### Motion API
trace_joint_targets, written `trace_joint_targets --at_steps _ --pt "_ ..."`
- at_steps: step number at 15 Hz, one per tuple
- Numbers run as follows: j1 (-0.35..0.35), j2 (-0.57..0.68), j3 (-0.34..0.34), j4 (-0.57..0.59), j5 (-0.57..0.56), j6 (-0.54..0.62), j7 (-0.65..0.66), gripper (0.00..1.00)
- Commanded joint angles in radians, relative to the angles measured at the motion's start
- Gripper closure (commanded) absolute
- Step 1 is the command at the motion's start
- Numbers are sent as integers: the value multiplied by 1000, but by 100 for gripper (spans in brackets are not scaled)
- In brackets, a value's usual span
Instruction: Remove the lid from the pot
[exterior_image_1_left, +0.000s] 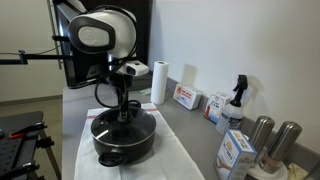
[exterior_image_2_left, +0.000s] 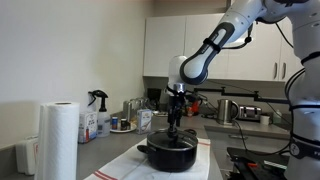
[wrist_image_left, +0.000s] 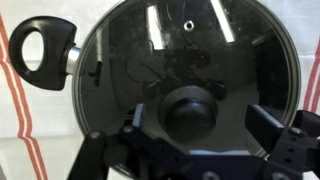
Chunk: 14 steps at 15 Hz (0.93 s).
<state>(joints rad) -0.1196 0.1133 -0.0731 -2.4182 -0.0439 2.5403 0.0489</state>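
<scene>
The black knob (wrist_image_left: 192, 108) lies between my gripper's two open fingers with both its sides free, so it is time to close now, which would catch it.
The wide, low black pot (exterior_image_1_left: 124, 138) stands on a white cloth on the counter, also in the other exterior view (exterior_image_2_left: 168, 154). Its dark glassy lid (wrist_image_left: 180, 50) covers it, with the black knob (wrist_image_left: 192, 108) in the centre. My gripper (wrist_image_left: 200, 128) hangs straight down over the lid in both exterior views (exterior_image_1_left: 124, 112) (exterior_image_2_left: 176, 128). In the wrist view its two fingers stand apart on either side of the knob, not touching it. One pot handle (wrist_image_left: 40, 50) shows at the upper left.
A paper towel roll (exterior_image_1_left: 158, 82) and boxes (exterior_image_1_left: 186, 97) stand behind the pot. A spray bottle (exterior_image_1_left: 236, 100), a carton (exterior_image_1_left: 236, 152) and steel canisters (exterior_image_1_left: 272, 140) stand at the counter's near end. The cloth (wrist_image_left: 20, 120) has red stripes.
</scene>
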Motion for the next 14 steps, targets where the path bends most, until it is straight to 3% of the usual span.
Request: trace_joint_targets --at_steps 1,4,5,7,12,14 --pt "7 22 -9 17 24 22 -15 0" --pt "6 24 -10 19 27 21 -15 0" --pt "6 25 -10 20 27 20 -16 25" --pt "6 25 -11 20 27 20 -16 33" --pt "6 24 -12 19 25 20 -16 71" --pt "7 21 -13 18 22 20 -15 76"
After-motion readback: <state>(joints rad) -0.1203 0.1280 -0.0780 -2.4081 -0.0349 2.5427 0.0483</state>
